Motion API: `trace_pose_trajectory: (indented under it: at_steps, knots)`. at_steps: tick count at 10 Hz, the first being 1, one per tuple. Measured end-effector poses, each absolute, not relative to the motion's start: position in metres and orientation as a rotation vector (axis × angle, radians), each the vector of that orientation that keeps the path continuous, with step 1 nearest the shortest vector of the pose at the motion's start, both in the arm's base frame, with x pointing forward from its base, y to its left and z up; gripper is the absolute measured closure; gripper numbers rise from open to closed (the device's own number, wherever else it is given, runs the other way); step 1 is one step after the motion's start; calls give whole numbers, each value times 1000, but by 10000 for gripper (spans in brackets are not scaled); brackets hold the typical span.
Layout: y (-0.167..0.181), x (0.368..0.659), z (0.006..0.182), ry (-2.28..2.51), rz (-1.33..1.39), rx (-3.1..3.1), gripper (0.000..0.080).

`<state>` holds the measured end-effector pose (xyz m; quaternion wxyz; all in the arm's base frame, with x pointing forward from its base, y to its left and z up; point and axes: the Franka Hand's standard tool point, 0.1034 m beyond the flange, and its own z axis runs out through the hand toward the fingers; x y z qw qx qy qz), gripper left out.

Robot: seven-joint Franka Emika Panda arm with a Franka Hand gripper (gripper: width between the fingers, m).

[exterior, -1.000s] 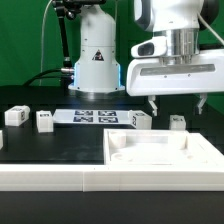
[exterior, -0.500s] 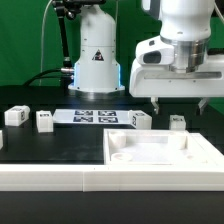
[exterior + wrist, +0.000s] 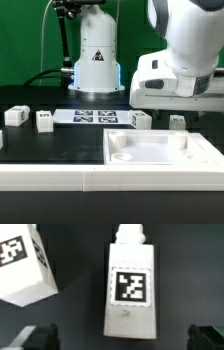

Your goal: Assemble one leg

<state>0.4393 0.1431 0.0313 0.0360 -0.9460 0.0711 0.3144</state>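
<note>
I should next grab the white leg by its wide plain end (image 3: 130, 325), which leaves the leg's narrow threaded end free to screw in.
Several small white legs with marker tags lie on the black table. In the wrist view one leg (image 3: 132, 288) lies lengthwise straight below my gripper (image 3: 122, 336), its near end between the two dark fingertips (image 3: 40, 336), which stand wide apart and touch nothing. A second leg (image 3: 25, 263) lies beside it. In the exterior view my gripper hand (image 3: 172, 85) hovers over the leg (image 3: 178, 121) behind the panel, and its fingertips are not clear there. Other legs (image 3: 139, 120), (image 3: 44, 121), (image 3: 16, 116) lie along the same row.
A wide white tray-like panel (image 3: 165, 165) with round corner recesses lies in front. The marker board (image 3: 95, 116) lies flat in the middle of the row. The robot base (image 3: 95, 60) stands behind it.
The arm has swung toward the exterior view's right and come lower over the right-hand leg. The legs and the panel have not moved.
</note>
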Motion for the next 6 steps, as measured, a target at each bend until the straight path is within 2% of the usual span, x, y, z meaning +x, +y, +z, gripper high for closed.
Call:
trace_pose_trajectory:
  at_steps: [3,6]
  knots:
    - [145,433,24,201,1175,-2838,151]
    - [146,427,15,202,1176,-2840,151]
